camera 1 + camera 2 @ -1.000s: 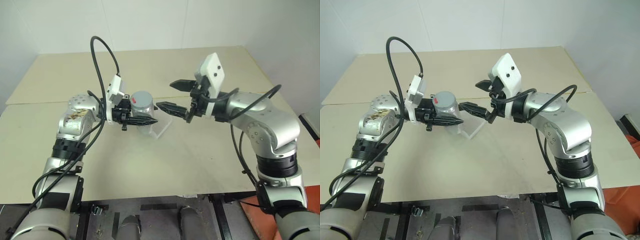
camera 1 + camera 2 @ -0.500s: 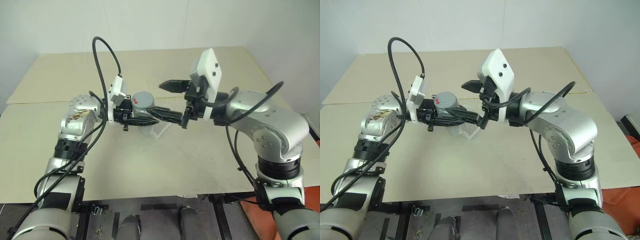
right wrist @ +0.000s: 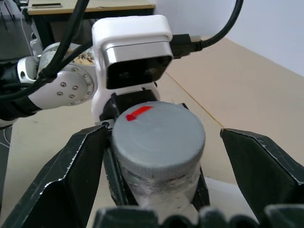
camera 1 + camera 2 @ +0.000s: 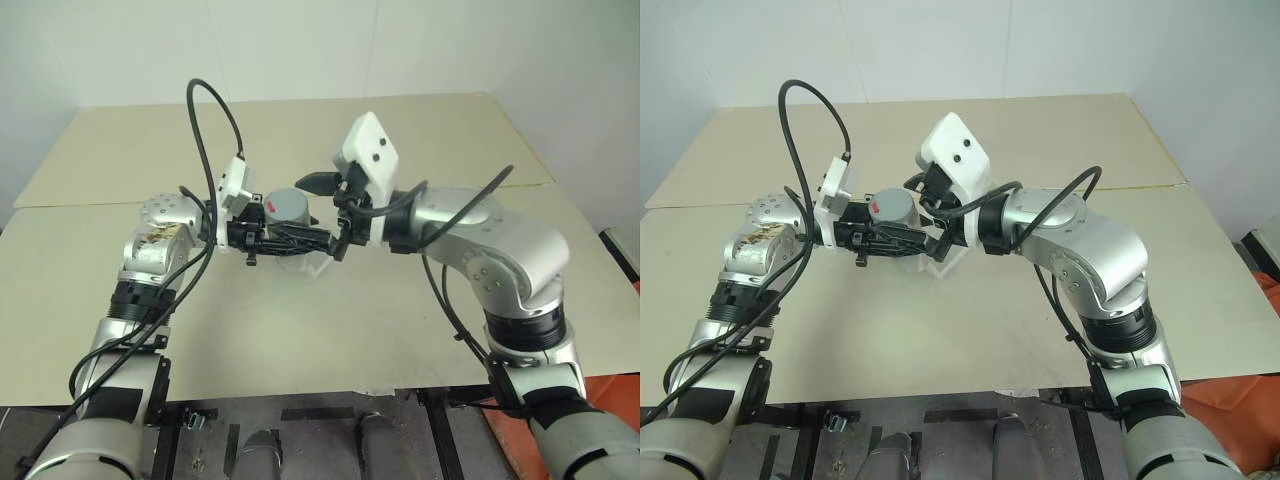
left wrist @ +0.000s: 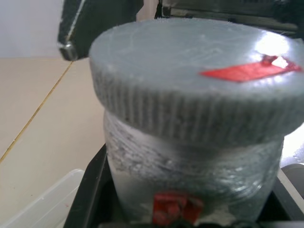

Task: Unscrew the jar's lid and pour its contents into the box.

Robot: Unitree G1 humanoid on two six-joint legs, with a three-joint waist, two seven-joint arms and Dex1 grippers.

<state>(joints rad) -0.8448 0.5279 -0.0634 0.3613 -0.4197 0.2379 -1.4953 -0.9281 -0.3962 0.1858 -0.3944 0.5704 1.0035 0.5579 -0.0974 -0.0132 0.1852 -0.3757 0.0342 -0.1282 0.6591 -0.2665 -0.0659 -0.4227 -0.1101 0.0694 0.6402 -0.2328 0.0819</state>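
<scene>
The right gripper's fingers are on either side of the grey ribbed lid [image 3: 159, 137] on the jar [image 3: 164, 190]. The gripper needs to close on the lid now. Closing now would hold it.
My left gripper [image 4: 293, 230] is shut on the body of the jar [image 5: 190, 175] and holds it upright above the table. The jar is clear and silvery, with a red patch on its wall. Its grey ribbed lid [image 3: 159, 133] carries a red mark and sits on the jar. My right gripper [image 3: 164, 132] is open, one black finger on each side of the lid; the far finger [image 3: 256, 166] stands clear of it. The box [image 4: 318, 262], a translucent tray, lies on the table just below the jar.
The beige table [image 4: 330, 340] spreads wide on all sides, with a seam [image 4: 80, 205] running across it at the level of the arms. Black cables [image 4: 205, 110] loop up from both wrists. A white wall stands behind the table.
My right gripper has swung left, from a gap beside the jar to a place around the lid, still open. The left gripper and the jar have stayed put.
</scene>
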